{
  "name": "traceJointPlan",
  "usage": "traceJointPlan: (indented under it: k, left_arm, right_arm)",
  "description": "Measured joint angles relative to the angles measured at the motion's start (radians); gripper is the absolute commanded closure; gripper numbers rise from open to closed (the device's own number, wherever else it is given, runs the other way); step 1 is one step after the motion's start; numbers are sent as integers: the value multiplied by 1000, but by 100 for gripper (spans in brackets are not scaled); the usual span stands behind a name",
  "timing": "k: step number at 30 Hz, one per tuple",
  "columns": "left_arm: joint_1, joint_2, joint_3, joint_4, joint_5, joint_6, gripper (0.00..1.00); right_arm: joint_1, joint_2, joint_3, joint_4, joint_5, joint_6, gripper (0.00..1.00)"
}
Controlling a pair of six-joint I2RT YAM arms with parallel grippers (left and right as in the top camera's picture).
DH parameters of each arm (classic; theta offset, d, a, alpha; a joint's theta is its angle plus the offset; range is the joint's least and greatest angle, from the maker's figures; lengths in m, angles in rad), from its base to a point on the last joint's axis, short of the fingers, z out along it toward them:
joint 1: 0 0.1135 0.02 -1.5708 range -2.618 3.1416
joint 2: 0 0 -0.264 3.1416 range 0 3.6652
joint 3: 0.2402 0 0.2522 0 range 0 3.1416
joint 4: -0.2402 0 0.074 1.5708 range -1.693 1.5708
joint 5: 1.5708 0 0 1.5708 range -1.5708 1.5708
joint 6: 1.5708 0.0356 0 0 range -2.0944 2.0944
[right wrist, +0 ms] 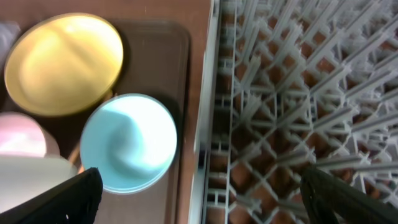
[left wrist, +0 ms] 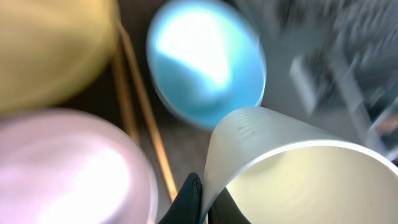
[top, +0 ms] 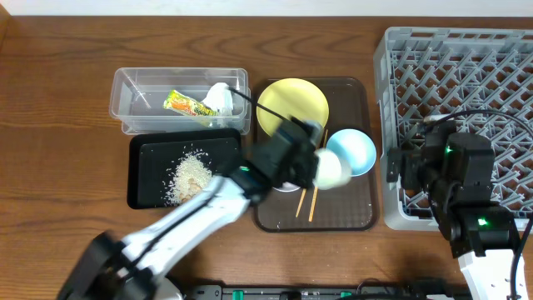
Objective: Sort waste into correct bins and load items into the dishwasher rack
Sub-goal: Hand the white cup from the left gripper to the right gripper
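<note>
My right gripper is to grab the small white cup next around its base end (top: 343, 172), so that it can load the cup rim-first into the dishwasher rack (top: 458, 83).
My left gripper (top: 310, 163) is shut on the rim of the small white cup (top: 331, 168) and holds it over the brown serving tray, next to the light blue bowl (top: 353, 150). In the left wrist view the jaws (left wrist: 202, 200) pinch the cup wall (left wrist: 298, 174), with the blue bowl (left wrist: 205, 62), chopsticks (left wrist: 146, 118) and pink bowl (left wrist: 62, 168) below. The yellow plate (top: 291, 104) lies on the tray's far end. My right gripper (top: 400, 171) is open and empty over the left wall of the dishwasher rack (top: 458, 83); its view shows the rack (right wrist: 298, 93) and blue bowl (right wrist: 129, 143).
The clear tub (top: 133, 100) holds the wrapper (top: 190, 104) and the paper wad (top: 221, 97). The black tray (top: 150, 167) holds the rice scraps (top: 191, 173). The brown serving tray (top: 354, 212) lies between the bins and the rack.
</note>
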Motion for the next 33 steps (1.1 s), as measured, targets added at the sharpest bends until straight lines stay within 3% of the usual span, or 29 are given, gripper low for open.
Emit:
traceJointPlan:
  k: [5, 12, 20, 25, 33]
  left_arm:
    - [177, -84, 1, 42, 34, -97, 94]
    - [368, 37, 1, 252, 404, -278, 94]
    - [379, 165, 1, 385, 797, -439, 94]
    - [363, 170, 1, 394, 899, -476, 94]
    - [360, 170, 1, 394, 987, -499, 94]
  right_arm:
    - [0, 36, 2, 87, -87, 13, 1]
    - [0, 197, 4, 108, -476, -43, 1]
    - [0, 385, 4, 255, -916, -154, 1]
    - [0, 447, 5, 425, -1147, -180, 5]
    - [0, 450, 5, 460, -1285, -191, 20]
